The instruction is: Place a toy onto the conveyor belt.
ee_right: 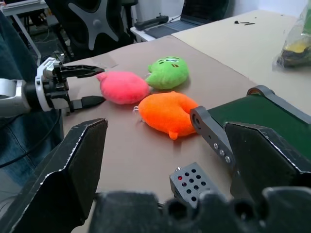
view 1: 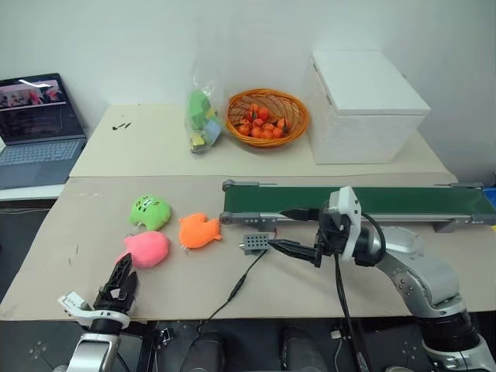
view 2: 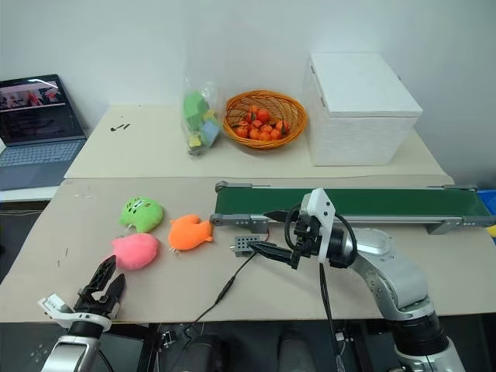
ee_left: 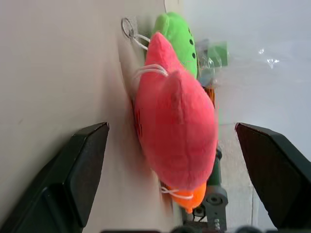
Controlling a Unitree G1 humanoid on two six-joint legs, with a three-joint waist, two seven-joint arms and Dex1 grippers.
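My left gripper's fingers stop short of the pink toy's near side, so closing now would miss it. My left gripper moves toward the toy, then closes.
The pink toy point(view 1: 146, 248) lies on the brown table near its front left, with a white loop at one end. My left gripper point(view 1: 126, 268) is open just in front of it, close to the table's front edge. In the left wrist view the toy point(ee_left: 175, 126) sits ahead between the two black fingers point(ee_left: 82, 165), which do not touch it. The dark-green conveyor belt point(view 1: 387, 201) runs across the right half of the table. Near the belt's left end my right gripper point(view 1: 291, 230) is held open and empty, pointing left.
A lime-green plush point(view 1: 149, 211) and an orange plush point(view 1: 199, 230) lie right beside the toy. A small grey box point(view 1: 254, 244) with a cable sits by the belt's left end. Behind are a basket of oranges point(view 1: 266, 116), a white box point(view 1: 360, 105), a plastic bag point(view 1: 203, 120) and a laptop point(view 1: 39, 124).
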